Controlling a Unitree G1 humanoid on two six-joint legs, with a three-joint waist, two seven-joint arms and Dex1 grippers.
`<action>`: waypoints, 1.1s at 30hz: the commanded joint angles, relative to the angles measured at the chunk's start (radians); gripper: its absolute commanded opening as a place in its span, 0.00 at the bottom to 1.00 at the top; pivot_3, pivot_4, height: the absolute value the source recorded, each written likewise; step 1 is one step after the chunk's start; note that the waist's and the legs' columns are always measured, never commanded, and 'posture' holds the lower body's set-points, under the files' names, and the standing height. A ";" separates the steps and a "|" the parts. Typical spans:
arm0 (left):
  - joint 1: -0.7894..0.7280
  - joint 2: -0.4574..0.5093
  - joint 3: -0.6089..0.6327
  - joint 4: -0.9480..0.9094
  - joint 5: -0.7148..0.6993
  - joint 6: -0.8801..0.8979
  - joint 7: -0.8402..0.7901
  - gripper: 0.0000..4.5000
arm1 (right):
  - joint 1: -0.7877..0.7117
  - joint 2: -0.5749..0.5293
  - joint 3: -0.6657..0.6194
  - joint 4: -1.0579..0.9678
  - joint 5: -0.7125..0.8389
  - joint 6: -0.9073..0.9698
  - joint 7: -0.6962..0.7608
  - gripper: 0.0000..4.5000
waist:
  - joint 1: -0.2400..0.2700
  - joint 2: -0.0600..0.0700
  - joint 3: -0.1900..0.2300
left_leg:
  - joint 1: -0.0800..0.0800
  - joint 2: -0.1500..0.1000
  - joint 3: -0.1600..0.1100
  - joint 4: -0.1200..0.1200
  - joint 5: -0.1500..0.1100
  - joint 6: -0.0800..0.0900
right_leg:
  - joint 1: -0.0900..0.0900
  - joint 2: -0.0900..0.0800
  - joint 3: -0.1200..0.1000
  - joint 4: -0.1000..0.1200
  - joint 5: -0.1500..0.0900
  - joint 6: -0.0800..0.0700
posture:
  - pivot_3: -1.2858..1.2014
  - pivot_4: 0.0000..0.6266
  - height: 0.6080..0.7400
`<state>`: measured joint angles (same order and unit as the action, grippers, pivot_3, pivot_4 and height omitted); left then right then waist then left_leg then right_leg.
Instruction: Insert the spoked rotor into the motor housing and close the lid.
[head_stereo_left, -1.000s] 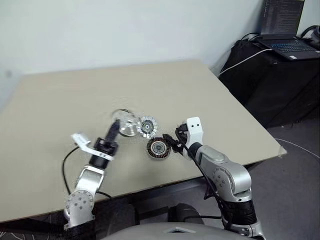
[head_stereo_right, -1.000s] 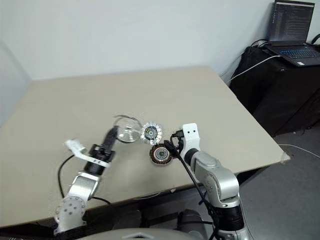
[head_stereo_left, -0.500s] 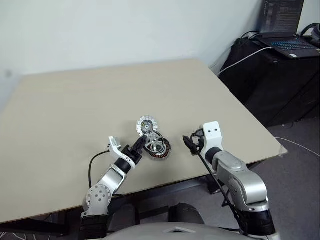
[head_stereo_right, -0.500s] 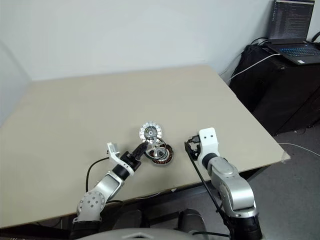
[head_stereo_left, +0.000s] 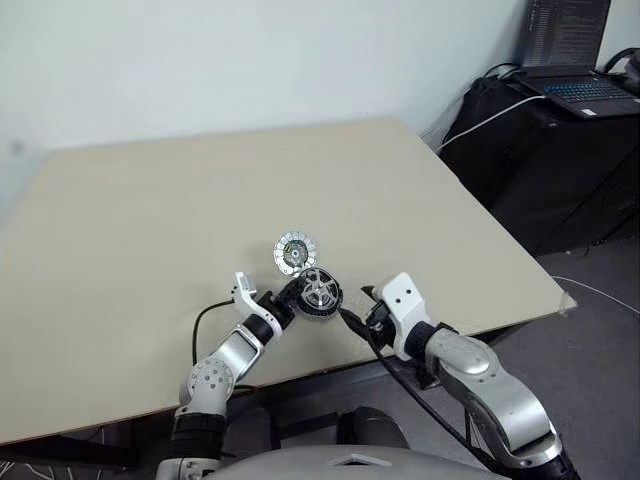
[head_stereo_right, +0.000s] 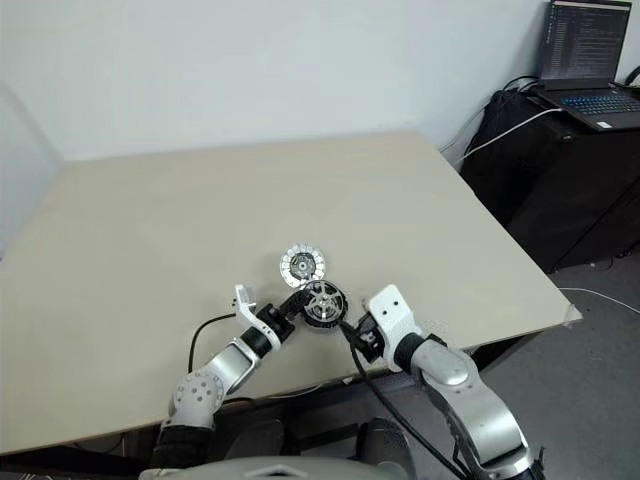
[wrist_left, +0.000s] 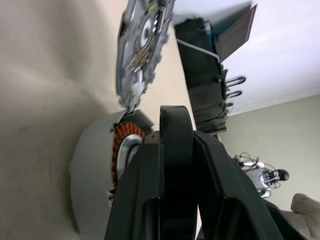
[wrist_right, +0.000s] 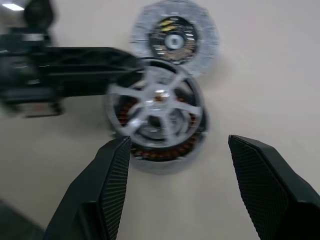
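The spoked rotor (head_stereo_left: 320, 290) is centred over the motor housing, its rim above the windings, so my left gripper should release it.
The spoked rotor (wrist_right: 156, 106), a dark ring with silver spokes, sits slightly tilted over the motor housing (wrist_right: 167, 149), whose copper windings show beneath it. Coming in from the left, my left gripper (head_stereo_left: 292, 294) is shut on the rotor's rim. The lid (head_stereo_left: 294, 252) lies flat on the table just behind the housing, its pale-segmented face up. My right gripper (head_stereo_left: 352, 303) stands open just to the near right of the housing, with nothing between its fingers (wrist_right: 107, 190). In the left wrist view, the lid (wrist_left: 141, 47) and the housing's windings (wrist_left: 120, 144) lie past the closed fingers (wrist_left: 175, 150).
The parts lie close to the tan table's near edge (head_stereo_left: 330, 368). Past the table's right corner stands a black stand with an open laptop (head_stereo_left: 575, 85) and cables.
My left gripper has carried the rotor down and to the right, from beside the lid to on top of the housing. My right gripper left the housing and now stands nearer the table's front edge.
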<state>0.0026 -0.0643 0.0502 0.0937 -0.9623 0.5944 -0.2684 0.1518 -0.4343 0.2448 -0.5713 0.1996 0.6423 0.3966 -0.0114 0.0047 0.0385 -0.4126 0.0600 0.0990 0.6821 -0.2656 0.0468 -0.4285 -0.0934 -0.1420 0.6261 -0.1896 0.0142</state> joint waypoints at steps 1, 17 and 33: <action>-0.038 -0.109 -0.026 0.021 0.003 -0.010 -0.030 0.18 | -0.003 -0.004 -0.002 -0.038 -0.003 -0.035 0.016 0.74 | 0.001 0.000 0.000 | 0.000 0.000 0.000 0.000 0.000 0.000 | 0.000 0.000 0.000 0.000 0.000 0.000 | 0.52 0.00 1.00; -0.021 -0.103 -0.014 -0.022 -0.052 0.023 -0.041 0.18 | -0.003 0.000 0.004 -0.031 -0.018 -0.026 0.021 0.74 | 0.001 -0.001 0.000 | 0.000 0.000 0.000 0.000 0.000 0.000 | 0.000 0.000 0.000 0.000 0.000 0.000 | 0.52 0.00 1.00; -0.017 -0.087 -0.016 -0.016 -0.029 0.034 -0.024 0.84 | -0.005 0.005 0.010 -0.031 -0.025 -0.022 0.019 0.74 | 0.001 -0.001 0.000 | 0.000 0.000 0.000 0.001 0.000 0.000 | 0.001 0.000 0.000 0.000 0.000 0.000 | 0.52 0.00 1.00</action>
<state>-0.0091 -0.0643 0.0489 0.0992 -0.9905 0.6290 -0.2900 0.1595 -0.4342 0.2664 -0.5712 0.1708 0.6326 0.4156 -0.0105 0.0039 0.0383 -0.4122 0.0598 0.0987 0.6828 -0.2656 0.0468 -0.4278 -0.0935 -0.1421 0.6264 -0.1895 0.0144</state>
